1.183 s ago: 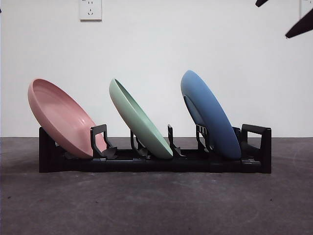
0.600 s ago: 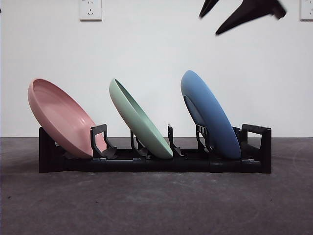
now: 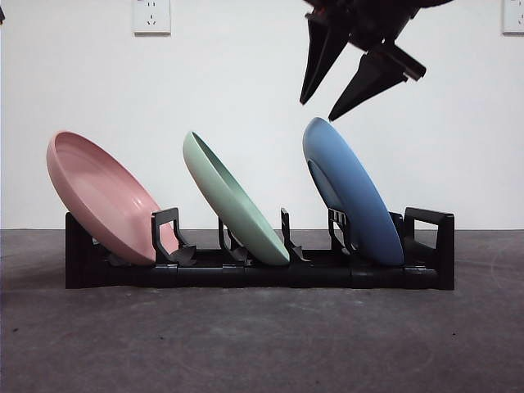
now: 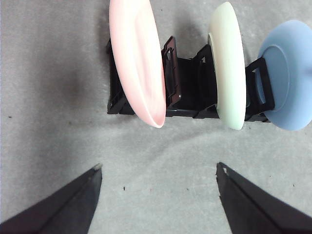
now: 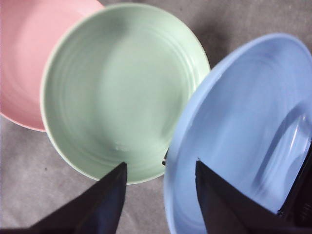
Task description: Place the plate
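I need to place the blue plate (image 3: 352,192), so I should grab it by its raised top rim (image 3: 318,127) with my right gripper.
Three plates lean in a black rack (image 3: 262,275): a pink plate (image 3: 102,196) on the left, a green plate (image 3: 233,205) in the middle and a blue plate (image 3: 352,192) on the right. My right gripper (image 3: 318,110) hangs open just above the blue plate's top rim, touching nothing. In the right wrist view its jaws (image 5: 160,165) straddle the rim of the blue plate (image 5: 243,131), beside the green plate (image 5: 122,92). My left gripper (image 4: 159,166) is open and empty over bare table, away from the rack (image 4: 187,92).
The rack stands on a dark grey table (image 3: 262,344) before a white wall with a socket (image 3: 151,15). In the left wrist view the pink plate (image 4: 136,63), green plate (image 4: 229,63) and blue plate (image 4: 290,83) stand in a row.
The right gripper has come down and leftward from the top right corner to just above the blue plate's rim. The plates and rack have not moved.
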You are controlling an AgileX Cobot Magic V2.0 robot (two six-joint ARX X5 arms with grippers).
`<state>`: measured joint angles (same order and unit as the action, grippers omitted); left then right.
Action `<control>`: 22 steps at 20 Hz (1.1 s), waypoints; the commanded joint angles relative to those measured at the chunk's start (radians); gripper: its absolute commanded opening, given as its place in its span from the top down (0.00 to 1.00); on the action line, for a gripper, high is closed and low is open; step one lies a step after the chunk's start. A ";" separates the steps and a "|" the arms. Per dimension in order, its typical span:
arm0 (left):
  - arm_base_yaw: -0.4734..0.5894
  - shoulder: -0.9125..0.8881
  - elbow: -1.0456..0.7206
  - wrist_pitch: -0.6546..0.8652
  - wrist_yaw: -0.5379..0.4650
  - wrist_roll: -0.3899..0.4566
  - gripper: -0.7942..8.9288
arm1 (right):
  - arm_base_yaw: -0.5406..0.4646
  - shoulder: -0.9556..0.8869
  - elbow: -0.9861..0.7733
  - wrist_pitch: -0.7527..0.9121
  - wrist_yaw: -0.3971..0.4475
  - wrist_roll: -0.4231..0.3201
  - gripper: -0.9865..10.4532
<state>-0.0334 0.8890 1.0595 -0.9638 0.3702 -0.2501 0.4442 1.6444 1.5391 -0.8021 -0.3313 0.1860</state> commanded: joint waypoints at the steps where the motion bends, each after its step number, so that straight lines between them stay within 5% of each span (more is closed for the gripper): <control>1: -0.001 0.004 0.025 0.015 0.005 0.014 0.53 | 0.006 0.030 0.025 0.005 0.011 -0.019 0.73; 7: -0.001 0.004 0.025 0.015 0.005 0.014 0.53 | 0.007 0.069 0.025 -0.003 0.015 -0.023 0.73; 12: -0.001 0.004 0.025 0.015 0.005 0.015 0.53 | 0.012 0.069 0.025 -0.007 0.017 -0.029 0.90; 22: -0.001 0.005 0.025 0.014 0.005 0.015 0.53 | 0.010 0.029 0.091 -0.078 -0.073 -0.029 0.90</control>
<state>-0.0334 0.8890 1.0595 -0.9581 0.3702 -0.2501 0.4488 1.6825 1.5986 -0.8925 -0.3996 0.1692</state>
